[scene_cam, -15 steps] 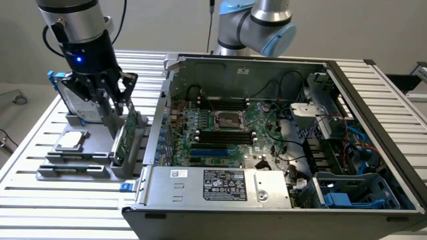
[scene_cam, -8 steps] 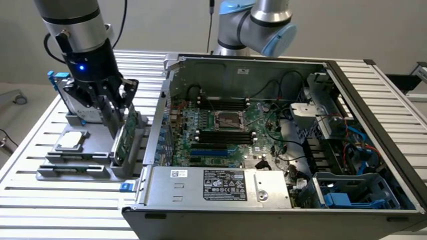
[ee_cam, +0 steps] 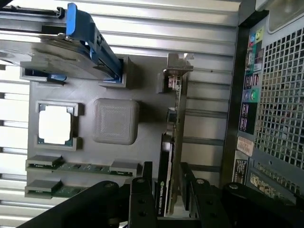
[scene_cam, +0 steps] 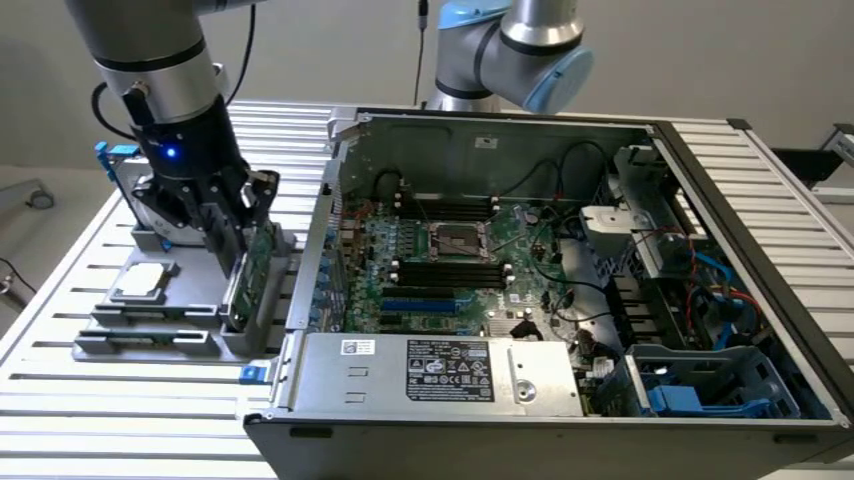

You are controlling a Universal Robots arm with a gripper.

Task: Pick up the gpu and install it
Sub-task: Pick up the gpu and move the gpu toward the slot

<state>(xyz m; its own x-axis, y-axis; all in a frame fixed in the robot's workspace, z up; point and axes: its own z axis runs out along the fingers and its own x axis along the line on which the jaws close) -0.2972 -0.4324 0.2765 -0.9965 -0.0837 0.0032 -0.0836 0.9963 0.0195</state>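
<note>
My gripper grabs the GPU across its exposed upper edge [ee_cam: 166, 192], at the shroud end, next, since the holder tray's slot encloses the GPU's lower edge.
The gpu [scene_cam: 254, 272] stands on edge in a slot of the grey holder tray [scene_cam: 200, 300], just to the exterior view's left of the open computer case [scene_cam: 574, 400]. In the wrist view I see its green board and black shroud [ee_cam: 172, 142], with the metal end bracket [ee_cam: 178, 71] at the far end. My gripper [scene_cam: 235, 222] is directly over the card. Its black fingers [ee_cam: 142, 194] straddle the gpu's near end, one on each side, open with small gaps to the card [ee_cam: 166, 183].
The tray also holds a silver hard drive in a blue frame [ee_cam: 71, 42], a square processor chip [ee_cam: 54, 124] and memory sticks [ee_cam: 80, 167]. The case's perforated wall [ee_cam: 280, 95] stands close beside the card. The motherboard [scene_cam: 454, 260] with blue slots lies inside the case.
</note>
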